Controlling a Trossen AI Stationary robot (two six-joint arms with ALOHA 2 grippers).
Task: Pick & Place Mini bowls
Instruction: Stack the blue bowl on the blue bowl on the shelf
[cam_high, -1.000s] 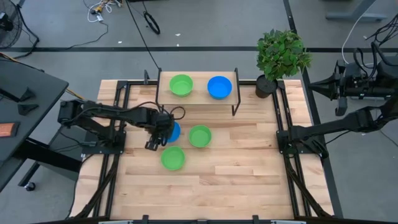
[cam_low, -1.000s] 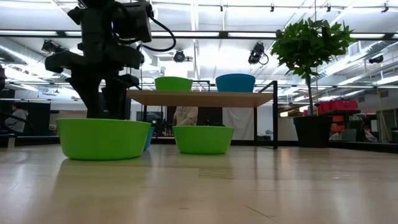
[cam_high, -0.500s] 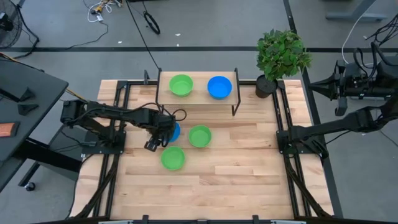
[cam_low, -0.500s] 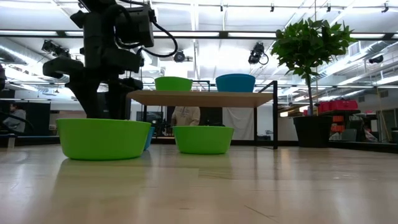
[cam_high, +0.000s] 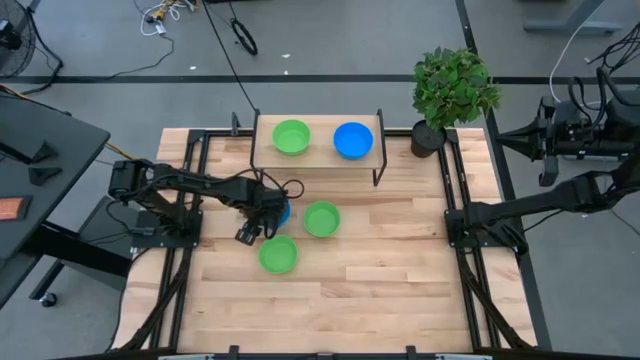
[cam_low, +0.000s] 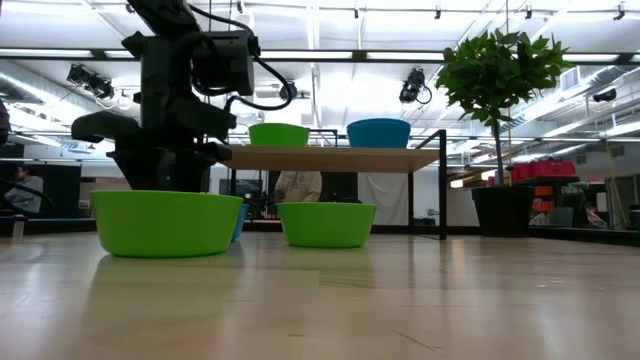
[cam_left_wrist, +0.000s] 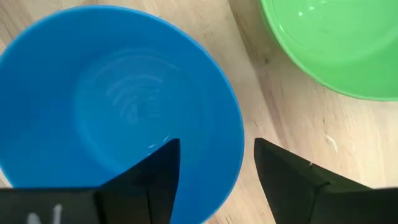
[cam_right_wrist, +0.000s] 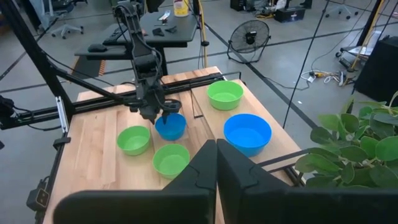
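Note:
My left gripper closes on the blue bowl now, since the fingers reach past its rim (cam_left_wrist: 240, 157), one inside, one outside over wood.
A blue mini bowl (cam_left_wrist: 118, 106) stands on the table at centre left, partly under my left gripper (cam_high: 256, 224) in the high view. My left gripper (cam_left_wrist: 216, 148) is open and points down. One finger is over the bowl's inside and the other is outside its rim (cam_left_wrist: 239, 155). Two green mini bowls (cam_high: 321, 218) (cam_high: 277, 254) stand on the table beside it. One green bowl (cam_high: 291, 136) and one blue bowl (cam_high: 353, 140) sit on the raised shelf (cam_high: 265, 150). My right gripper (cam_right_wrist: 216, 163) is shut and held high off the table's right side.
A potted plant (cam_high: 455, 90) stands at the table's far right corner, next to the shelf. The nearer green bowl (cam_low: 166, 222) hides my left fingertips in the low view. Bare wood (cam_high: 400, 290) lies across the near and right parts of the table.
My left gripper has come down over the blue bowl on the table and has rolled a little, staying open. Its fingers now stand on either side of the bowl's rim. The bowls have kept their places.

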